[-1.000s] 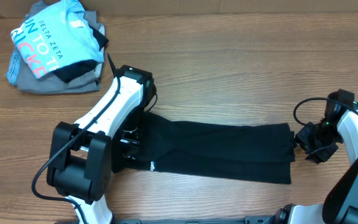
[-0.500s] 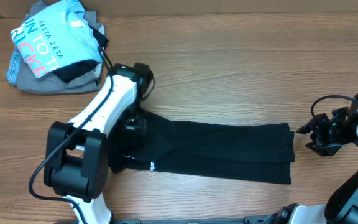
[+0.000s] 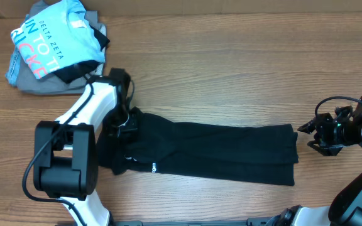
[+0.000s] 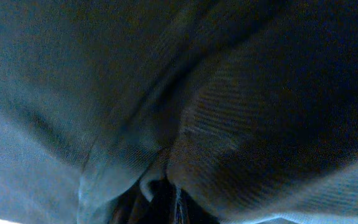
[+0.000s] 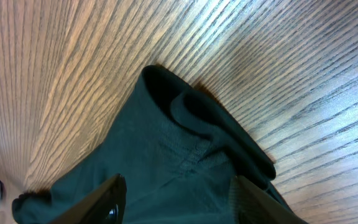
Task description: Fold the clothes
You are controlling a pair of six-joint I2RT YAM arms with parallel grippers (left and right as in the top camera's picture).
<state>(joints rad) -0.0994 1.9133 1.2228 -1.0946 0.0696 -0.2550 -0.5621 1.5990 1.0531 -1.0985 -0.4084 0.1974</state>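
Observation:
My right gripper should next grab the black T-shirt (image 3: 219,150) by its loose short end, at the T-shirt's edge, and fold it inward over the folded T-shirt.
The clothes, a black T-shirt (image 3: 219,150), lie folded into a long strip across the table, with a small white logo near the left end. My left gripper (image 3: 126,122) sits on the shirt's far left corner. In the left wrist view dark fabric (image 4: 229,93) fills the frame and bunches into the left gripper (image 4: 166,202), which is shut on it. My right gripper (image 3: 307,135) hovers just off the shirt's right end, open and holding nothing. In the right wrist view the shirt's corner (image 5: 179,155) lies between the right gripper's (image 5: 176,186) spread fingers (image 5: 107,199).
A pile of other garments sits at the back left: a light blue printed shirt (image 3: 49,41) on top of a grey folded garment (image 3: 55,85). Bare wood table (image 3: 231,69) surrounds the black shirt.
My left arm has swung left and its gripper has shut on the shirt's left end, drawing that edge leftward. My right gripper has backed away to the right of the shirt's end.

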